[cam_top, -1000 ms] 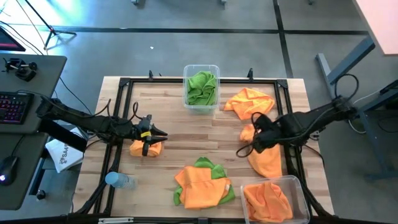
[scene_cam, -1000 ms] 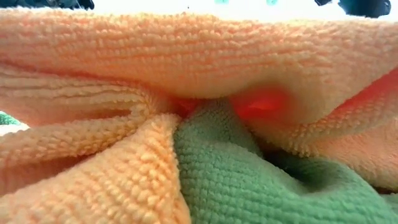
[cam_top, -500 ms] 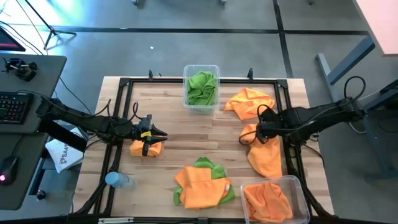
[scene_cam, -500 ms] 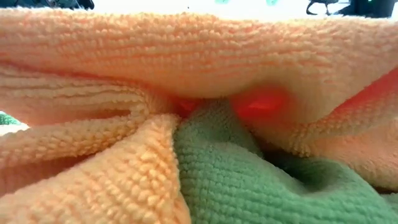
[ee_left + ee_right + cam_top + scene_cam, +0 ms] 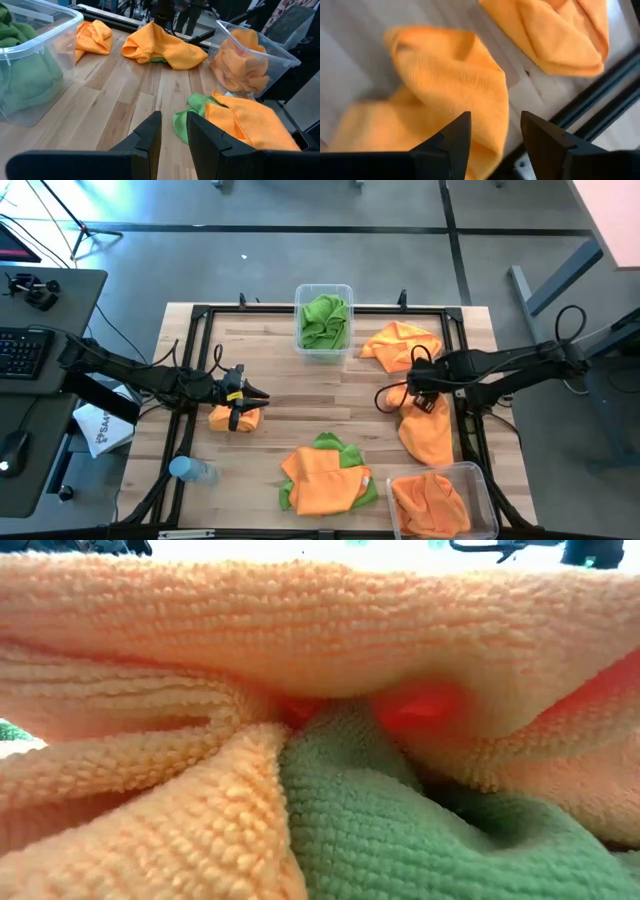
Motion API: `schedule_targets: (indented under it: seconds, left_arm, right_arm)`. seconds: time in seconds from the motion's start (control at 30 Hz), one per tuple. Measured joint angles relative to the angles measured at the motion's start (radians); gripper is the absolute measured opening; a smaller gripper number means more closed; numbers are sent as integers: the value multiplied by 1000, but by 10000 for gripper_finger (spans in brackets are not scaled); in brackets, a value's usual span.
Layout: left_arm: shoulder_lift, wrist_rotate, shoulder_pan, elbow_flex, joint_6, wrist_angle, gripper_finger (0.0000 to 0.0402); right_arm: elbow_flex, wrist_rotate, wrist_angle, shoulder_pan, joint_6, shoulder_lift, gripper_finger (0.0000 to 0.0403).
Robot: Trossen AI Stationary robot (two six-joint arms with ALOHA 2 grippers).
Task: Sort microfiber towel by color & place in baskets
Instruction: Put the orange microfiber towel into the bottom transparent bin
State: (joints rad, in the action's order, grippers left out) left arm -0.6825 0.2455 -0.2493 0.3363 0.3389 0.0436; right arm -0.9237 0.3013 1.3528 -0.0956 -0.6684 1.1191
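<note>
The orange towel should go into the basket of orange towels, so my right gripper should next grab it by its folded edge (image 5: 492, 136).
My left gripper (image 5: 262, 396) (image 5: 174, 132) hovers at the table's left, open by a narrow gap with nothing between its fingers. An orange towel (image 5: 235, 419) lies bunched under its wrist. My right gripper (image 5: 427, 382) (image 5: 492, 132) stands open over the long orange towel (image 5: 455, 85) at the right. The long orange towel (image 5: 428, 436) lies along the right rail. A clear basket (image 5: 323, 350) at the far edge holds green towels (image 5: 325, 320). Another basket (image 5: 480, 480) at the near right holds orange towels (image 5: 432, 502). An orange-over-green pile (image 5: 325, 478) fills the low view.
Another orange towel (image 5: 400, 343) lies at the far right. A blue-capped bottle (image 5: 190, 470) lies at the near left corner. A black frame rail (image 5: 460, 350) runs around the tabletop. A white bag (image 5: 100, 430) and a desk with a keyboard (image 5: 20, 352) stand left of the table.
My right gripper has moved from beside the long orange towel toward the table's far edge, has opened, and now stands over the far end of that towel. The towels lie as before.
</note>
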Motion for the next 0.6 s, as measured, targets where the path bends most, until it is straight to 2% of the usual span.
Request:
schedule_targets:
  seconds: [0.2,0.6]
  left_arm:
    - [0,0,0,0,0,-1,81]
    - [-1,0,0,0,-18,7,81]
  right_arm:
    - [42,-57,-4,0,306,0,165]
    - [209,-69,-51,0,337,0,156]
